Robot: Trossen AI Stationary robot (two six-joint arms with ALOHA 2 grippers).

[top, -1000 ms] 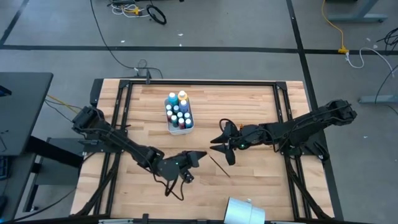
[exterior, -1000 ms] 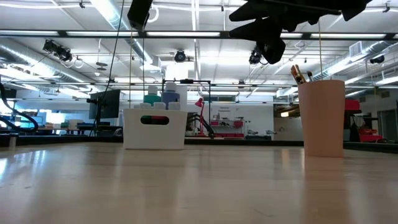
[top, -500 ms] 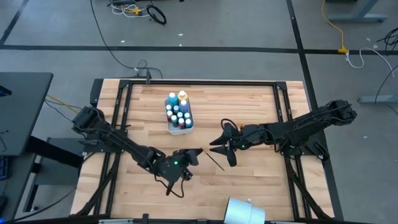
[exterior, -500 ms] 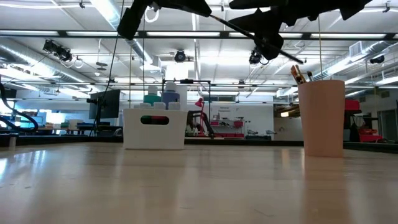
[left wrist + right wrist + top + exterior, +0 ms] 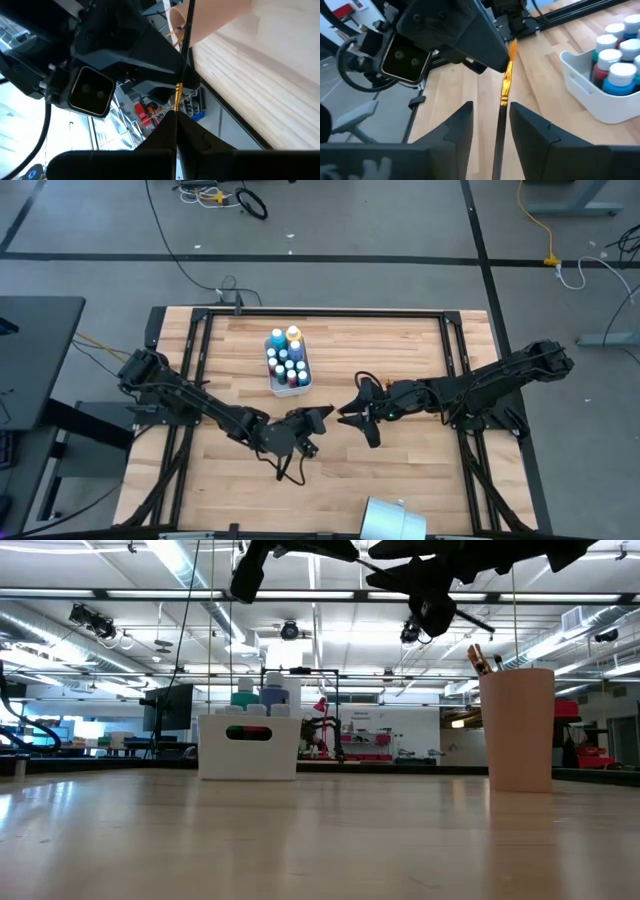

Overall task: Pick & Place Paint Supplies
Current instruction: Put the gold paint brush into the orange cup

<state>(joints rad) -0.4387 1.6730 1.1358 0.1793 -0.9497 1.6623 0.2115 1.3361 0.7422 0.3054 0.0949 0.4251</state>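
The brush's dark handle (image 5: pixel 501 125) runs between both fingers of my right gripper, with its gold ferrule (image 5: pixel 505 87) at them, so it is time to close on the brush.
My left gripper (image 5: pixel 323 418) hangs above the table's middle, shut on a thin brush (image 5: pixel 178 95) with a gold ferrule and a dark handle. The handle runs on toward my right gripper (image 5: pixel 346 417), which faces the left one. In the right wrist view the handle (image 5: pixel 498 131) passes between my right gripper's (image 5: pixel 491 106) open fingers, nearer one of them; I see no touch. Several paint bottles stand in a white bin (image 5: pixel 288 364) at the far middle. A pink cup (image 5: pixel 517 728) holding brushes stands near the front edge. My left gripper pinches the brush between its two fingertips, just behind the gold ferrule (image 5: pixel 176 106); the fingers hide the end inside them. The brush sticks out past the fingertips along their line. It is lifted clear of the table and points at my right gripper.
The white bin (image 5: pixel 248 746) stands on the far side of both grippers. The cup (image 5: pixel 393 518) is at the near edge, right of middle. Bare wooden table top (image 5: pixel 400 470) lies under and around the grippers, with black frame rails along its edges.
My left gripper has moved toward the table's right, closer to my right gripper, and has rolled. The brush pointed toward the near right edge before; its free end has swung round and now lies between my right gripper's fingers.
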